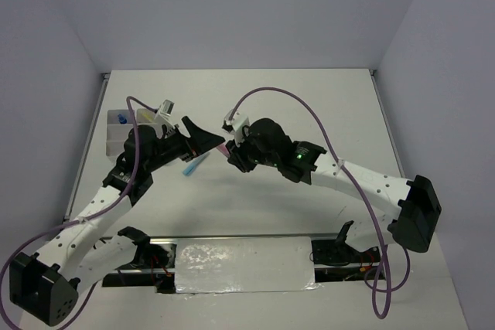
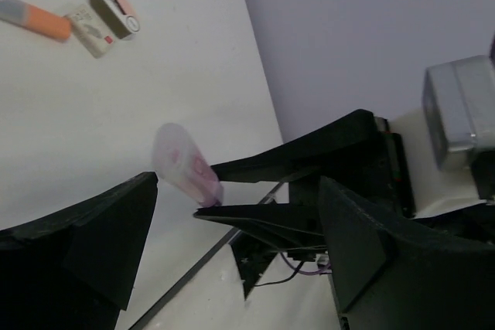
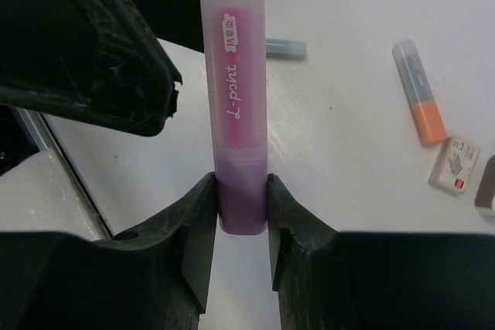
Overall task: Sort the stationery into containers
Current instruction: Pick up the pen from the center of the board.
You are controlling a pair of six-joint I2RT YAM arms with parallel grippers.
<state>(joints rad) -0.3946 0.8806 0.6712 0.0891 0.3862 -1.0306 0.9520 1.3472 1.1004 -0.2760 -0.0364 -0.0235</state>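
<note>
The robot's left gripper will place the marker in the organizer (image 1: 116, 133). It will grab the pink marker by its pale end (image 1: 220, 146) opposite the cap while the right gripper holds the marker.
My right gripper (image 1: 230, 152) (image 3: 242, 210) is shut on the lower end of a pink marker (image 3: 234, 90) (image 1: 223, 147) and holds it above the table, pointing at my left gripper. My left gripper (image 1: 203, 137) (image 2: 232, 245) is open wide. In the left wrist view the marker's (image 2: 186, 166) pale end opposite the cap lies just beyond my open fingertips (image 2: 100, 237), touching neither. A pastel blue marker (image 1: 193, 164) lies on the table under both grippers. The white organizer (image 1: 116, 133) stands at the far left with a blue-capped bottle (image 1: 122, 120) in it.
An orange-tipped marker (image 3: 418, 102) (image 2: 35, 19), a small white eraser (image 3: 454, 164) (image 2: 89, 28) and a pink-and-dark item (image 2: 116, 11) lie together on the table. The blue marker (image 3: 285, 49) also shows behind the pink one. A metal rail (image 1: 240, 264) runs along the near edge.
</note>
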